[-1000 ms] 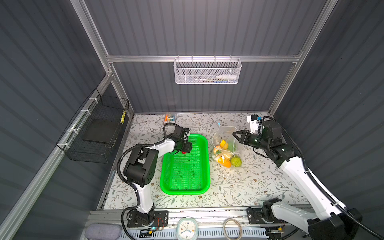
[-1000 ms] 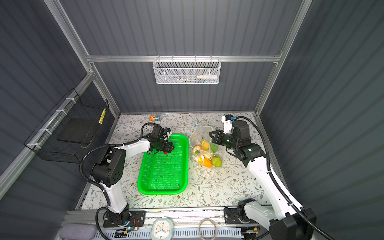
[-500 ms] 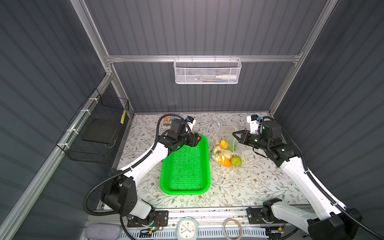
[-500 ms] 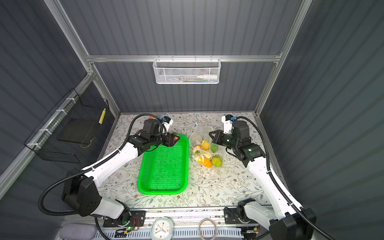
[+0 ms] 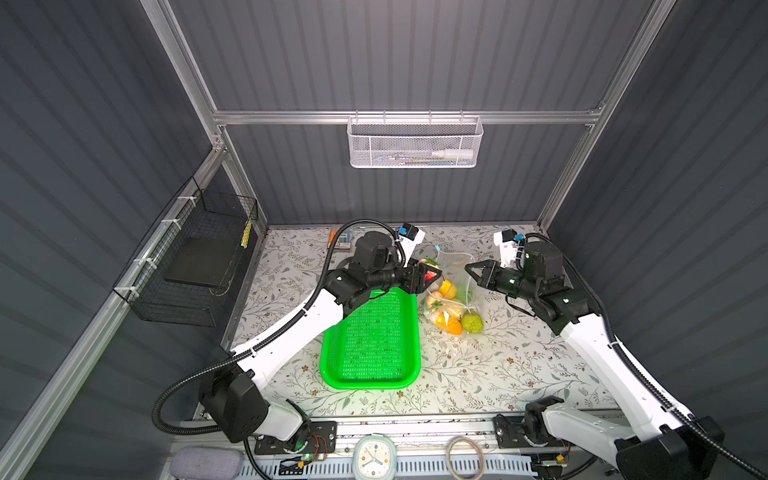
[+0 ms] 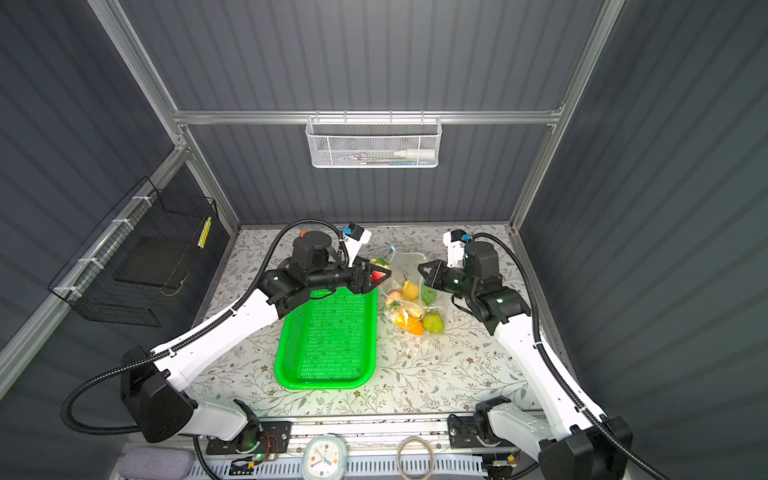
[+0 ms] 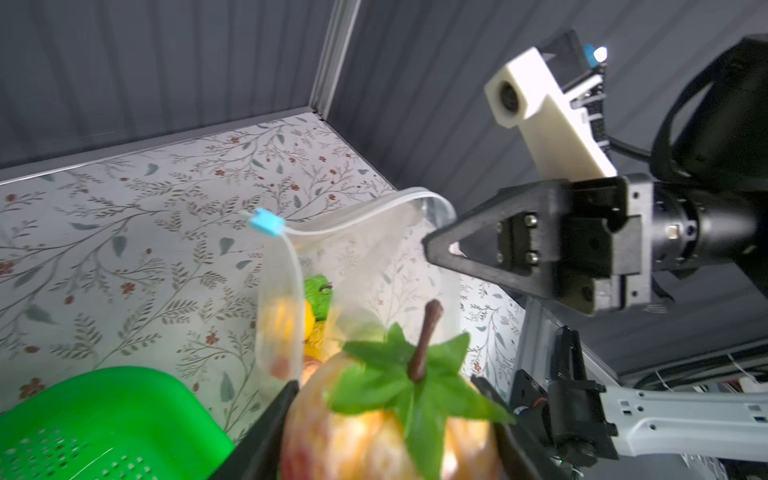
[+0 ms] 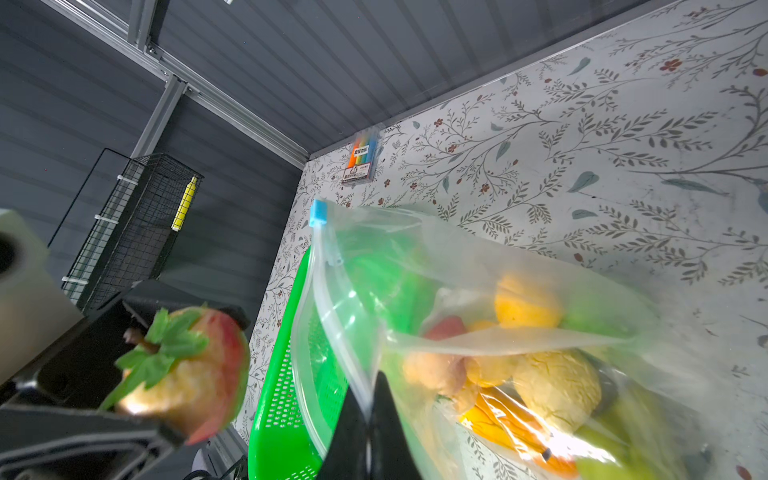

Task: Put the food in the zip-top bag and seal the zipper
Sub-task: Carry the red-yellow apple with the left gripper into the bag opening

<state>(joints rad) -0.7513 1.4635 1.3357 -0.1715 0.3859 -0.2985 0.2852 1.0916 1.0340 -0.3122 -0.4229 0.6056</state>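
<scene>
The apple (image 7: 386, 436) hangs short of the bag's opening and would fall outside if I opened my left gripper now. I should lower it about 7 cm and move it about 4 cm outward to the bag's opening first.
My left gripper (image 5: 432, 274) (image 6: 379, 275) is shut on a red-and-yellow toy apple (image 7: 386, 436) (image 8: 195, 374) with green leaves and a brown stem. It holds the apple in the air just left of the mouth of the zip-top bag (image 5: 457, 270) (image 6: 409, 266). The clear bag lies right of the green tray (image 5: 374, 345) and holds several pieces of food (image 5: 457, 320) (image 8: 540, 374): yellow, orange and green. My right gripper (image 5: 469, 268) (image 8: 368, 436) is shut on the bag's mouth edge and holds it up and open. The zipper's light-blue slider (image 7: 266, 221) (image 8: 318, 212) sits at the far end.
The green perforated tray (image 6: 328, 340) has nothing in it. A marker pack (image 8: 361, 156) lies by the back wall. A black wire basket (image 5: 199, 257) hangs on the left wall and a white mesh basket (image 5: 415, 143) on the back wall.
My left arm has lifted the apple from the tray's far end and carried it right, up to the bag's mouth. The right arm and the bag have not moved.
</scene>
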